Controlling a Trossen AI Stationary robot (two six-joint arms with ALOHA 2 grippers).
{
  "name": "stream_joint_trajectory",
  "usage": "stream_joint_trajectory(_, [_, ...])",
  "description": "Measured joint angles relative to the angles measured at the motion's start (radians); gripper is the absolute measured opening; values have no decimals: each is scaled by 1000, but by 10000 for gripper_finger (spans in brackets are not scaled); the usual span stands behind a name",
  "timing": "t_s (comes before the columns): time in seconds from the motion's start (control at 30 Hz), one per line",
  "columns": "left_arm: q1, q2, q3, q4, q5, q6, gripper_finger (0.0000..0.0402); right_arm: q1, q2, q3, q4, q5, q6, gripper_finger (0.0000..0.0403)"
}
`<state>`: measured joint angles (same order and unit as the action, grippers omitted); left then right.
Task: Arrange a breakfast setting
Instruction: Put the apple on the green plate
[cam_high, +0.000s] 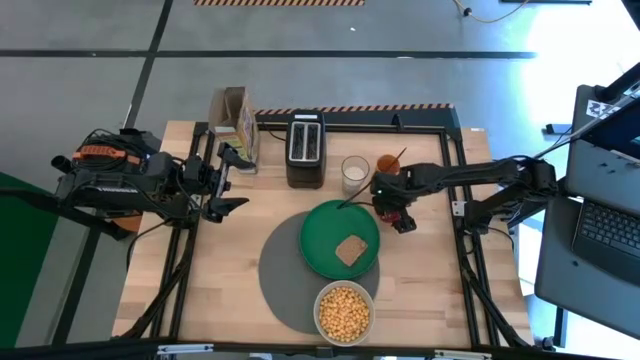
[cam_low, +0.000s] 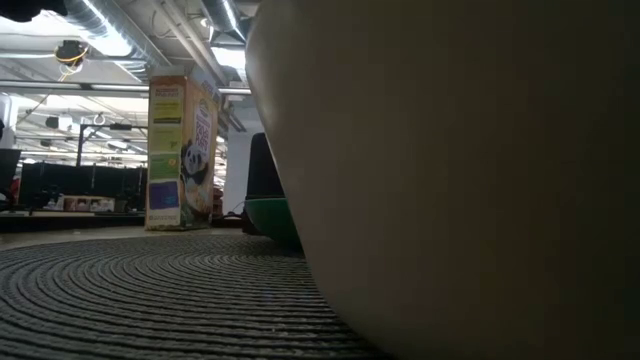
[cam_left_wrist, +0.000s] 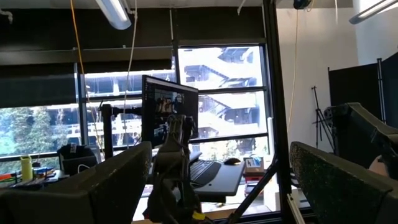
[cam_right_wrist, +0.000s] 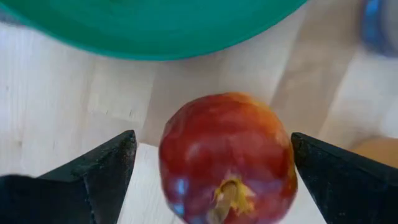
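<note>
My right gripper should grab the red apple (cam_right_wrist: 227, 155) by its sides next, so the apple can go to the breakfast plate (cam_right_wrist: 161, 25).
A green plate (cam_high: 325, 235) with a brown toast slice (cam_high: 350, 250) lies on the round grey mat (cam_high: 285, 270). The pale bowl (cam_high: 344, 312) of yellow cereal stands on the mat's near edge. The red apple (cam_right_wrist: 227, 155) sits stem up on the wood just right of the plate. My right gripper (cam_high: 392, 212) is open and points down over it, one finger on each side. A thin dark line, maybe the spoon (cam_high: 352, 203), lies at the plate's far rim. My left gripper (cam_high: 228, 182) is open and empty near the cereal box. My right gripper stands astride the apple from above. One finger (cam_right_wrist: 106, 171) is clearly apart from it. The other finger (cam_right_wrist: 329, 174) is right at the apple's side (cam_right_wrist: 287, 155), and I cannot tell whether it touches.
A black toaster (cam_high: 305, 150), a glass of milk (cam_high: 355, 172) and an orange cup (cam_high: 388, 164) stand along the far edge. A cereal box (cam_high: 235, 120) stands at the far left. In the low view the bowl (cam_low: 450, 180) fills the right side.
</note>
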<state>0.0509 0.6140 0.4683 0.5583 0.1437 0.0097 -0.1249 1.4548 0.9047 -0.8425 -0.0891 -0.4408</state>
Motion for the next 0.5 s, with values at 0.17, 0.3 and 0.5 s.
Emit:
stream_joint_trajectory(0.17, [0, 0, 0, -1, 0, 0, 376, 0, 37, 0, -9, -1, -10, 392])
stream_joint_trajectory(0.3, [0, 0, 0, -3, 0, 0, 376, 0, 46, 0, -51, 37, -14, 392])
stream_joint_trajectory(0.5, [0, 0, 0, -4, 0, 0, 376, 0, 47, 0, -67, 87, -14, 392])
